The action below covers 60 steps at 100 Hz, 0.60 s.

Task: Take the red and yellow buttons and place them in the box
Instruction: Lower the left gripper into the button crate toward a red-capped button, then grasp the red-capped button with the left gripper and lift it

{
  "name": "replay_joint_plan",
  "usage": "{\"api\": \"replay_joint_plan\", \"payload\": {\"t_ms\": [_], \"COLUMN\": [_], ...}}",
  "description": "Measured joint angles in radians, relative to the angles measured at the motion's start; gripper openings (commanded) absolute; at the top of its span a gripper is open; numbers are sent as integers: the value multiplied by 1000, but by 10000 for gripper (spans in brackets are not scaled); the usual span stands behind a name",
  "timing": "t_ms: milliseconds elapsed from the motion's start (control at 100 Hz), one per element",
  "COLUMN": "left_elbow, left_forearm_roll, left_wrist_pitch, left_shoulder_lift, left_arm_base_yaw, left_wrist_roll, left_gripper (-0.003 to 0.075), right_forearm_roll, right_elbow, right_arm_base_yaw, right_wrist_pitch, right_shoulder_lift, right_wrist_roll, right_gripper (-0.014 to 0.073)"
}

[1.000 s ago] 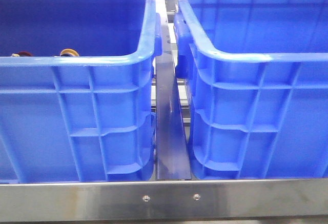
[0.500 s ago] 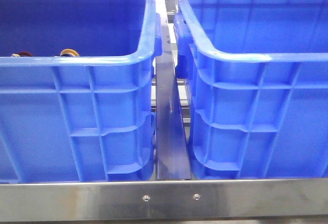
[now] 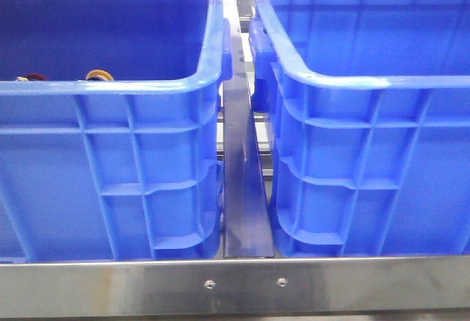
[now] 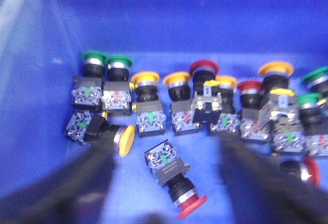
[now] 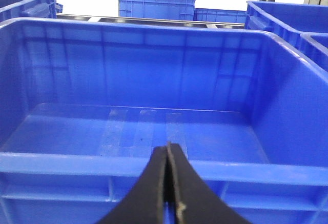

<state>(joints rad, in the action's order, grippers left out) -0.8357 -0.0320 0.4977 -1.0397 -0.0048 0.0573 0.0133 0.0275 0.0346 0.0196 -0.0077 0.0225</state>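
My left gripper is to grab the red button next by its boxy black base (image 4: 167, 164), across the flat sides. The red cap (image 4: 192, 207) is round and gets wider outward.
In the left wrist view my left gripper (image 4: 164, 149) is open and low inside a blue crate (image 4: 169, 19) that holds several push buttons. A red button (image 4: 177, 180) lies on its side between the two blurred dark fingers (image 4: 77, 183), untouched. A yellow button (image 4: 123, 140) lies on its side by the left finger. More red (image 4: 204, 69) and yellow (image 4: 145, 78) buttons stand in a row behind. My right gripper (image 5: 167, 149) is shut and empty, just outside the near rim of an empty blue box (image 5: 154, 121). Neither gripper shows in the front view.
The front view shows two tall blue crates, left (image 3: 110, 159) and right (image 3: 367, 159), with a metal rail (image 3: 242, 189) between them and a steel edge (image 3: 235, 284) in front. Green buttons (image 4: 94, 60) stand among the row. More blue crates (image 5: 156, 6) stand beyond.
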Motion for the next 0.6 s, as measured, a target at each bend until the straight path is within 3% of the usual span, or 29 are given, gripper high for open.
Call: {"api": "replay_joint_plan", "payload": {"t_ms": [370, 600], "left_elbow": [-331, -475], "left_forearm_roll": [2, 13], "left_wrist_pitch": [288, 369], "left_shoulder_lift": [-364, -541], "left_arm_base_yaw": [-77, -77], "left_wrist_roll": [-9, -11], "left_gripper": [514, 514], "right_forearm_roll": [0, 0], "right_elbow": [0, 0], "right_arm_base_yaw": [0, 0], "right_wrist_pitch": [0, 0], "right_shoulder_lift": [0, 0], "right_wrist_roll": [0, 0], "right_gripper": [-102, -102]}}
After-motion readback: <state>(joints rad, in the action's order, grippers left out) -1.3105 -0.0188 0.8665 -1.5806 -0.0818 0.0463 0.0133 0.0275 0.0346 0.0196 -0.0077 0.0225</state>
